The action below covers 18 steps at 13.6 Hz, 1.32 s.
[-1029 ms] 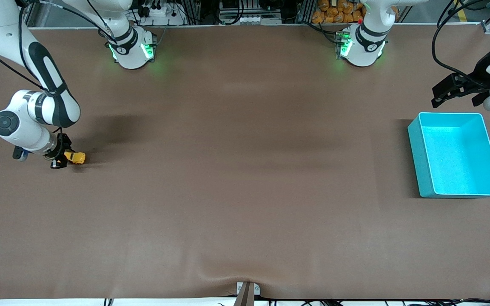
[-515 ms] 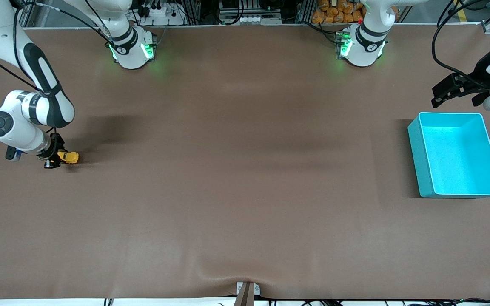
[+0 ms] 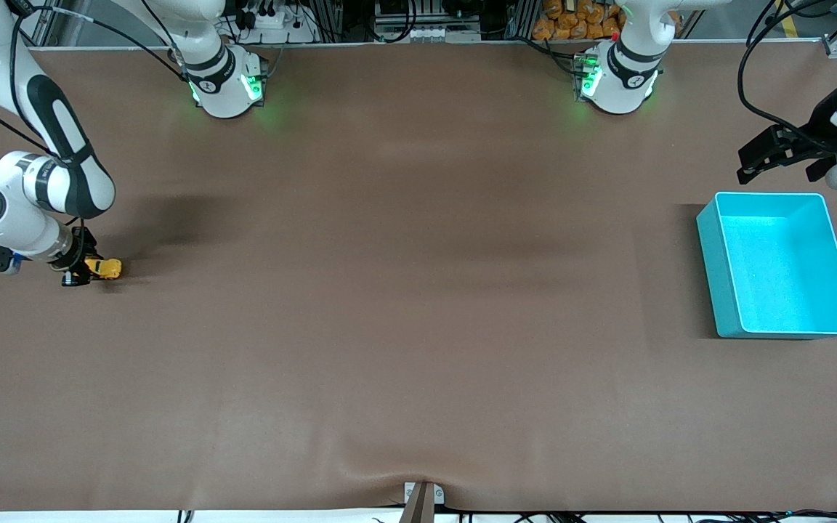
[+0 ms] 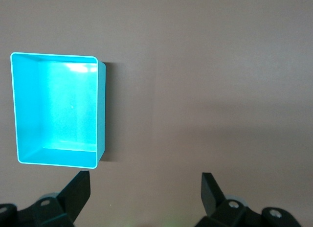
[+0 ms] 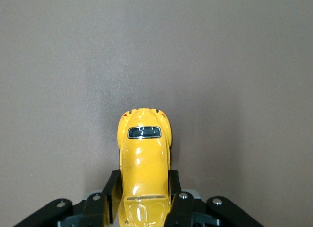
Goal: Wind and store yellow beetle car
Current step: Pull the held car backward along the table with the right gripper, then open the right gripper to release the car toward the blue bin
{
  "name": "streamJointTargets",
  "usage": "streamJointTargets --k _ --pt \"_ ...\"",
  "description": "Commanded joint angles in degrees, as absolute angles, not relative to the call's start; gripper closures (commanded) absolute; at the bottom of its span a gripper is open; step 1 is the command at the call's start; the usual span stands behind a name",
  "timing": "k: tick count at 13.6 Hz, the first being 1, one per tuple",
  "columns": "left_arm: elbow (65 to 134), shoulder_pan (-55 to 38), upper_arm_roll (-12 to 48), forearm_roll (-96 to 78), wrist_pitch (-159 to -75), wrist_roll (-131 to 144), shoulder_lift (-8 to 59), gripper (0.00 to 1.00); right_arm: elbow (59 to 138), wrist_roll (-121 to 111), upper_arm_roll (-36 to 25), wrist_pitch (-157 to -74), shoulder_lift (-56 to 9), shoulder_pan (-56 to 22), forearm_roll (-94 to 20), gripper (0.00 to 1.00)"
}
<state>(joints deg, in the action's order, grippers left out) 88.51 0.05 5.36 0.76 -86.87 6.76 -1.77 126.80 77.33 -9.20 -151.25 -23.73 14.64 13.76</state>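
Note:
The yellow beetle car [image 3: 107,269] [image 5: 145,163] sits low on the brown table between my right gripper's fingers, so it is time for my right gripper to open now.
The yellow beetle car [image 3: 107,269] is on the brown table at the right arm's end. My right gripper [image 3: 84,270] is shut on it, low at the table surface. In the right wrist view the car [image 5: 145,163] sits between the two black fingers [image 5: 111,192], which press its sides, with one end and a dark window pointing away. The teal bin [image 3: 709,247] stands empty at the left arm's end. My left gripper [image 3: 753,163] waits in the air beside the bin, open and empty; in the left wrist view its fingers [image 4: 78,190] stand wide apart by the bin [image 4: 101,114].
The brown mat [image 3: 418,327] covers the whole table. The two arm bases [image 3: 226,83] stand along the edge farthest from the front camera. A small metal bracket [image 3: 422,497] sits at the table's near edge.
My right gripper has dragged the yellow car along the table toward the right arm's end. The left arm has not moved.

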Motion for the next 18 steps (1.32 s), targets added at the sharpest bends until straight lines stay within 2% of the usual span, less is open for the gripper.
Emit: streamJointTargets --k 1,5,6,7,8,10,15,18 --pt "87.6 0.6 5.5 -0.8 -86.8 6.1 -1.6 0.00 126.6 77.3 -8.8 -151.8 -27.7 16.1 15.8 0.79" --pt "87.6 0.6 5.5 -0.8 -86.8 6.1 -1.6 0.00 126.6 77.3 -8.8 -151.7 -27.7 16.0 15.8 0.78" --pt "87.6 0.6 5.4 -0.8 -86.8 6.1 -1.6 0.00 126.6 77.2 -8.8 -151.7 -27.7 16.0 15.8 0.71" --pt "87.6 0.6 5.4 -0.8 -86.8 6.1 -1.6 0.00 126.6 77.0 -8.8 -151.6 -27.6 16.0 15.8 0.45" --pt "87.6 0.6 5.4 -0.8 -86.8 6.1 -1.5 0.00 126.6 77.0 -8.8 -151.4 -27.3 16.0 15.8 0.03" --pt "87.6 0.6 5.4 -0.8 -86.8 6.1 -1.6 0.00 126.4 77.3 -8.7 -149.8 -24.8 15.6 15.6 0.00" --pt "87.6 0.7 5.2 -0.7 -86.8 6.1 -1.5 0.00 112.1 77.3 -5.1 -119.6 -17.3 14.4 11.1 0.00" --pt "87.6 0.7 5.2 -0.8 -86.8 6.1 -1.5 0.00 102.2 77.3 -3.7 -107.8 -16.3 13.0 9.1 0.00"
